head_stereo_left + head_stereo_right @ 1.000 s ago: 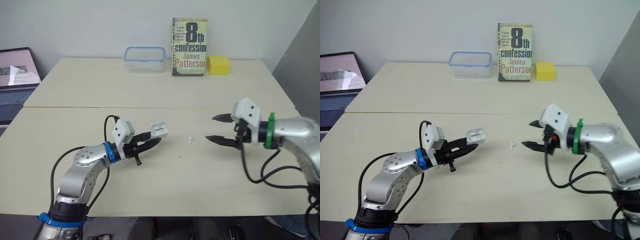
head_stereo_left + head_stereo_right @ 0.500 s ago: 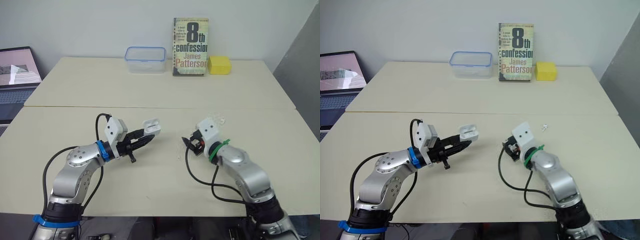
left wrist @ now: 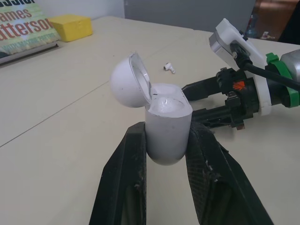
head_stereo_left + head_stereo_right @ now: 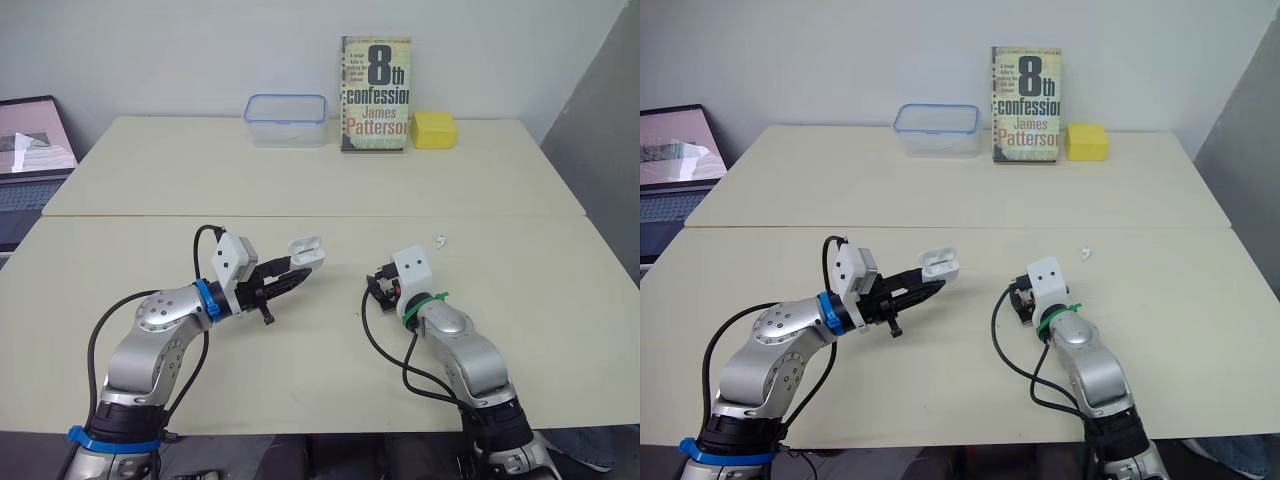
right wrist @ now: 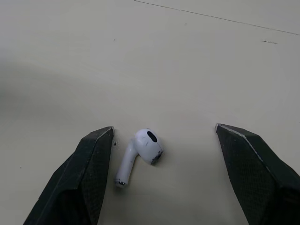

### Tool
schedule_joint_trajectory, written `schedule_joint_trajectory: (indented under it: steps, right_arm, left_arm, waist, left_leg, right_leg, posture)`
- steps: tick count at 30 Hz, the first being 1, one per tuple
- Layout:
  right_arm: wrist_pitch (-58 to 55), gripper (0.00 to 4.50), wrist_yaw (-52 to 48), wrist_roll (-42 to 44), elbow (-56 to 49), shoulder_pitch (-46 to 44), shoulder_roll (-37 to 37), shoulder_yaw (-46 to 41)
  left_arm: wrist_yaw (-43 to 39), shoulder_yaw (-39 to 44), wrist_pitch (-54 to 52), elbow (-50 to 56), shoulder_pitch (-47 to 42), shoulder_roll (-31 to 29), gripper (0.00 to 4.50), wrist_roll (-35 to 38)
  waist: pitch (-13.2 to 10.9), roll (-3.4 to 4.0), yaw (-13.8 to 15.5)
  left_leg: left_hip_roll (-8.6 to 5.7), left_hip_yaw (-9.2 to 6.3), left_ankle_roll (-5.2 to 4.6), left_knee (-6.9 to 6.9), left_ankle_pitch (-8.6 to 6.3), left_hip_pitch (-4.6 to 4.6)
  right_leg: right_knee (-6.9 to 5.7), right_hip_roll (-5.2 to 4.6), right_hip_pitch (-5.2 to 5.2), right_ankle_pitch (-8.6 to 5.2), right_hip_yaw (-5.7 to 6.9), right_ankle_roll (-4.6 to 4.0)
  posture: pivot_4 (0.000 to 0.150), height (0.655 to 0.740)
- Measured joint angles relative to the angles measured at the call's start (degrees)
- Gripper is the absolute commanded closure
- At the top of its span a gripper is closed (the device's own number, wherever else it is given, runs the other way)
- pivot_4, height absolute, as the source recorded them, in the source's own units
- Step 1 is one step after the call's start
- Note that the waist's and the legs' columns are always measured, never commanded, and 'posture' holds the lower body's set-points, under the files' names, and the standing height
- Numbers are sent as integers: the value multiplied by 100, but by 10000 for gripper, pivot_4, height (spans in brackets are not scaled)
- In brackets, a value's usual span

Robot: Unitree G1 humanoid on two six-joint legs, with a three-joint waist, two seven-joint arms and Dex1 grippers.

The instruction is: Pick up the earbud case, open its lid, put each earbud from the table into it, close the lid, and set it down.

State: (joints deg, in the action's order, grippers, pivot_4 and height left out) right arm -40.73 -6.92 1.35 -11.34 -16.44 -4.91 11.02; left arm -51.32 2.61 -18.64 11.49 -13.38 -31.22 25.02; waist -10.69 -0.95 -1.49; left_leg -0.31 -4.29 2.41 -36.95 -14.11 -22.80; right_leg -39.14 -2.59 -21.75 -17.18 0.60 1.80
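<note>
My right gripper grips the white earbud by its rounded head (image 5: 147, 145) next, which leaves the white earbud's stem (image 5: 125, 168) free to slot into the case.
My left gripper (image 4: 297, 266) is shut on the body of the white earbud case (image 4: 307, 248), holding it above the table with its lid (image 3: 130, 79) open. My right gripper (image 5: 165, 127) points down at the table just right of the case. It is open, its black fingers (image 5: 89, 173) on either side of a white earbud (image 5: 140, 152) that lies on the table untouched. A second earbud (image 4: 439, 240) lies farther back to the right. The left wrist view shows the right gripper (image 3: 190, 99) just beyond the case.
At the back edge stand a clear plastic container (image 4: 287, 105), a paperback book (image 4: 375, 93) and a yellow block (image 4: 433, 129). A laptop (image 4: 35, 150) sits off the far left. A seam (image 4: 150, 215) runs across between the two tables.
The right arm has swung in from the right and tipped its open gripper down over the earbud at mid-table. The left gripper has drawn the open case slightly left.
</note>
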Motion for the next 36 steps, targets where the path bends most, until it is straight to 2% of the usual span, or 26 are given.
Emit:
schedule_joint_trajectory:
  steps: [1, 4, 12, 14, 19, 21, 23, 28, 33, 36]
  right_arm:
    - [0, 8894, 23, -7, 1, 12, 39, -1]
    - [-5, 14699, 74, -15, -19, 67, 96, 4]
    - [-185, 40622, -19, 38, -177, 117, 118, 13]
    - [-305, 40800, -139, 95, -242, 78, 18, -21]
    - [-606, 40800, -1052, 428, -529, -12, -949, -87]
    - [-458, 40800, -2167, 737, -718, -39, -1944, 9]
    - [-70, 40801, -3318, 967, -797, -66, -3051, 9]
    - [1363, 40801, -5648, 1223, -525, -150, -4728, -21]
    - [2697, 40801, -7177, 1006, 105, -261, -5546, 294]
    - [3287, 40801, -7703, 722, 520, -281, -5717, 499]
  left_arm:
    - [3, 0, 1, 0, -5, 0, 37032, -2]
    - [21, 0, 2, 0, -14, 0, 37032, -11]
    - [46, -1, 9, -2, -25, -2, 37032, -43]
    - [48, -1, 11, -2, -36, -2, 37032, -46]
    - [53, -2, 12, -3, -41, -2, 37032, -50]
    - [41, -24, 11, 16, -30, -5, 37032, -50]
    - [8, -39, 6, 76, 21, -34, 37032, -45]
    - [-122, -114, -11, 375, 240, -128, 37032, -31]
    - [-228, -153, -10, 716, 540, -247, 37032, -25]
    - [-273, -199, -27, 842, 704, -271, 37032, -24]
  waist:
    - [0, 0, -8]
    - [3, 1, -16]
    - [4, 1, -13]
    - [4, 0, -12]
    - [4, 1, -13]
    - [1, 5, -10]
    - [0, 6, -3]
    - [0, 3, -27]
    - [0, 4, -20]
    - [0, 4, -14]
  left_leg:
    - [0, 0, 0, 0, 0, 0]
    - [0, 0, 0, 1, 0, 2]
    - [0, -2, 0, 0, 0, 3]
    - [0, -2, 0, 0, 0, 2]
    - [-1, 2, -2, 0, -1, 0]
    - [-1, 0, -2, -2, -1, -1]
    - [-4, 2, -3, -2, -1, -1]
    - [-1, 2, -3, -1, -2, 6]
    - [12, 0, -3, 0, -2, 18]
    - [13, 2, -3, -4, -2, 20]
  right_leg:
    - [0, 0, 0, 0, -1, 0]
    - [-1, 0, 0, 0, 0, 0]
    - [0, 0, 3, 0, 0, 0]
    - [1, -1, 3, 0, 1, 0]
    - [4, -3, 3, 0, -1, 0]
    - [7, -3, 3, 0, 2, 0]
    - [10, -5, 5, 0, 2, 1]
    - [11, 6, 12, 0, 4, 1]
    - [14, 9, 25, 0, 2, 0]
    - [15, 3, 31, 0, 1, 0]
  posture:
    - [1500, 7400]
    - [1500, 7400]
    - [1500, 7400]
    - [1500, 7400]
    - [1500, 7400]
    - [1500, 7400]
    - [1500, 7400]
    - [1500, 7400]
    - [1500, 7400]
    - [1500, 7400]
